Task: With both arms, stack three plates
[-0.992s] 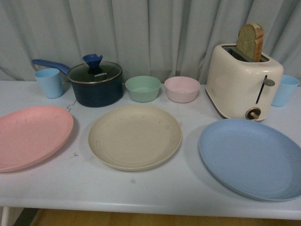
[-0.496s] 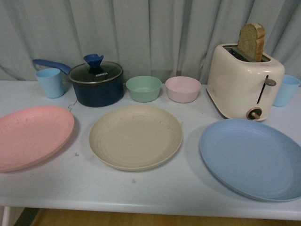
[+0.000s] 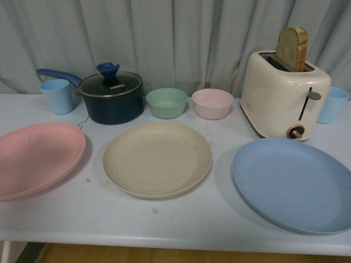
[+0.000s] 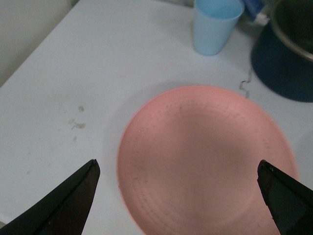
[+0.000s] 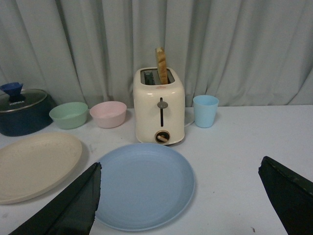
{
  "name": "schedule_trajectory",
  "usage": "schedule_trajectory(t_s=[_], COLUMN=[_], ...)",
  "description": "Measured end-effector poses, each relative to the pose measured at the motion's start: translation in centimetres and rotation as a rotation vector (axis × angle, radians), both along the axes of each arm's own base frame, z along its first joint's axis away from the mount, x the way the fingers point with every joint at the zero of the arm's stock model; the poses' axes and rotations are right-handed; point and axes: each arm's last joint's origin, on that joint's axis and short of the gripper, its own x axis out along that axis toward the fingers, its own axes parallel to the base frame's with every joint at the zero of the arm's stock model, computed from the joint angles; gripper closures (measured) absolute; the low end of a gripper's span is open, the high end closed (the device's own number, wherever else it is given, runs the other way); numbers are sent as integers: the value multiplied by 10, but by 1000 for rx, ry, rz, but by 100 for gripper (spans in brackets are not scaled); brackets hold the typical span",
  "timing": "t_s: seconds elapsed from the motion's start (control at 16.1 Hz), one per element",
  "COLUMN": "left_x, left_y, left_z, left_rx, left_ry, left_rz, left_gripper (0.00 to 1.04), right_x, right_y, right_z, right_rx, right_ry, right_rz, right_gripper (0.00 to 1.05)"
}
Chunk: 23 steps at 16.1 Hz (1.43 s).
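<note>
My left gripper grabs the pink plate by its thin raised rim next. The plate's broad round side spreads wider than the gripper's open fingers.
Three plates lie in a row on the white table: the pink plate at the left, the beige speckled plate in the middle, the blue plate at the right. Neither arm shows in the front view. In the left wrist view my left gripper is open above the pink plate, its black fingertips spread to either side. In the right wrist view my right gripper is open, hanging back from the blue plate, with the beige plate beside it.
Behind the plates stand a dark blue lidded saucepan, a light blue cup, a green bowl, a pink bowl, a cream toaster holding a bread slice, and another blue cup. A curtain hangs behind.
The front view shifted very slightly; the plates and other objects have not moved.
</note>
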Motion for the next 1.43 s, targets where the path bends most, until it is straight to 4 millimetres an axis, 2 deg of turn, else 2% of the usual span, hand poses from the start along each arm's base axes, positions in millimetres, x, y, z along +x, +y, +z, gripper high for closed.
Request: schedule_trajectory(t_s=[0.06,0.19,0.43,0.81,0.99,1.12,1.43], left_x=[14,24,30,38,31,28,25], left_y=[11,34,55,40,33,35,37], left_z=[-17,-46,-61,-102,-127,-135,-135], left_rx=[-7,-46,-86,-141,-157,-164,-173], left_ry=[53,134,101,91,131,151,141], left_rz=[11,44,80,51,57,74,93], left_gripper=[7,7,7,7,7,7,62], right_x=[0,0,0,0,0,0,0], right_y=[0,0,0,0,0,0,0], right_z=[0,0,0,0,0,0,0], right_rx=[0,0,0,0,0,0,0], right_ry=[0,0,0,0,0,0,0], right_rz=[0,0,0,0,0,0,0], right_gripper=[6,6,6,6,6,6,6])
